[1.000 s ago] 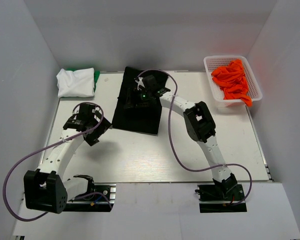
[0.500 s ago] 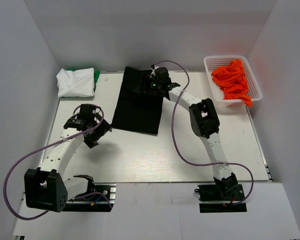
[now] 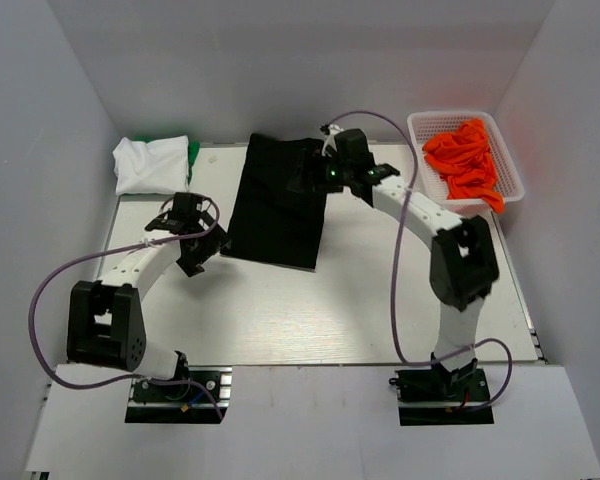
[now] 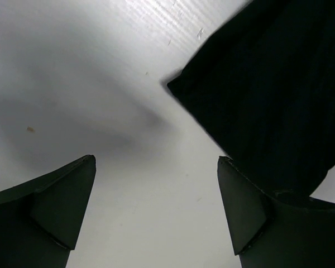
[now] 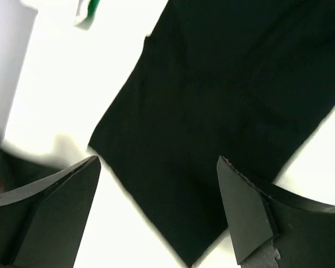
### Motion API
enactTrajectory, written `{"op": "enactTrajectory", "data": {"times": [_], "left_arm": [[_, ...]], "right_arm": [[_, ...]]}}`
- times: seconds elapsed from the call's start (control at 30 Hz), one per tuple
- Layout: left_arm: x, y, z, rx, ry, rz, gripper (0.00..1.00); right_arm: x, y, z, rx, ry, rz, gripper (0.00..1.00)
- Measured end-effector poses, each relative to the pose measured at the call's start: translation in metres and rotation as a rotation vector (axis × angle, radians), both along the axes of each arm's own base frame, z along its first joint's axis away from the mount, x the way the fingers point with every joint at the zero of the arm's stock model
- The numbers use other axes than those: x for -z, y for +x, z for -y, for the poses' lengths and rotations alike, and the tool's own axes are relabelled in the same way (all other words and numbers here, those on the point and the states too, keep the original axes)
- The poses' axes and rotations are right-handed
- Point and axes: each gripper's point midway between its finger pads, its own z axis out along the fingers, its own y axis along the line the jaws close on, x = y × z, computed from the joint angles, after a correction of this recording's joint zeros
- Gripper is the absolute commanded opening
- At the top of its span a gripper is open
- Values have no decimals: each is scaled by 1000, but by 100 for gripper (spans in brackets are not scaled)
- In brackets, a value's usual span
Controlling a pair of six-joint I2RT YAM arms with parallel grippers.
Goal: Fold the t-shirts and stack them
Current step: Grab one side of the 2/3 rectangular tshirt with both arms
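Observation:
The left gripper needs to pick up the black t-shirt (image 3: 275, 205) next by its near left corner, with the right gripper taking the near edge's other corner, so that both can fold the t-shirt over.
The black t-shirt (image 3: 275, 205) lies flat on the table, folded into a long strip. My left gripper (image 3: 198, 250) is open and empty, low over the table just left of the shirt's near left corner. The left wrist view shows that corner (image 4: 268, 84) ahead of my open left gripper (image 4: 156, 206). My right gripper (image 3: 315, 178) is open and empty above the shirt's far right part. In the right wrist view the shirt (image 5: 223, 111) lies below my right gripper (image 5: 159, 206). The white t-shirt (image 3: 150, 163) lies folded on the green one (image 3: 192, 150) at the far left. The orange t-shirts (image 3: 465, 160) are piled in a basket.
A white plastic basket (image 3: 425, 122) holding the orange shirts stands at the far right corner. White walls close in the table on the left, back and right. The arms' purple cables loop over the table's near half.
My right gripper has moved right and back, from over the black shirt's middle to its far right edge. My left gripper has moved a little right towards the shirt's near left corner.

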Motion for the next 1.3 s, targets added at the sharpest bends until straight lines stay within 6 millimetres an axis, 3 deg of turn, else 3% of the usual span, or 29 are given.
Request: {"op": "enactTrajectory", "data": {"times": [0.07,0.13,0.2,0.33,0.43,0.73,0.97,1.07,1.17,1.3], "left_arm": [[7,9,1,11,6,2,100],[17,15,2,27,13,-4,100],[28,19,5,44,16,-17,100],[43,25,8,63,16,-33,90],[46,33,10,72,9,-7,85],[51,54,16,79,-18,48,52],[54,61,23,91,-44,64,28],[56,63,25,98,-57,68,13],[56,64,27,101,-66,72,4],[56,65,29,105,-72,68,0]], "right_arm": [[-5,-27,11,5,8,-26,90],[10,-56,21,2,9,-95,90],[42,-84,32,9,-5,-196,90],[113,-140,57,30,-71,-437,90],[133,-164,64,39,-80,-534,90],[135,-170,42,-6,9,-601,83],[142,-161,31,8,43,-614,56],[148,-157,32,38,36,-613,43],[151,-151,31,65,39,-603,39],[153,-140,31,97,41,-565,34]]}}
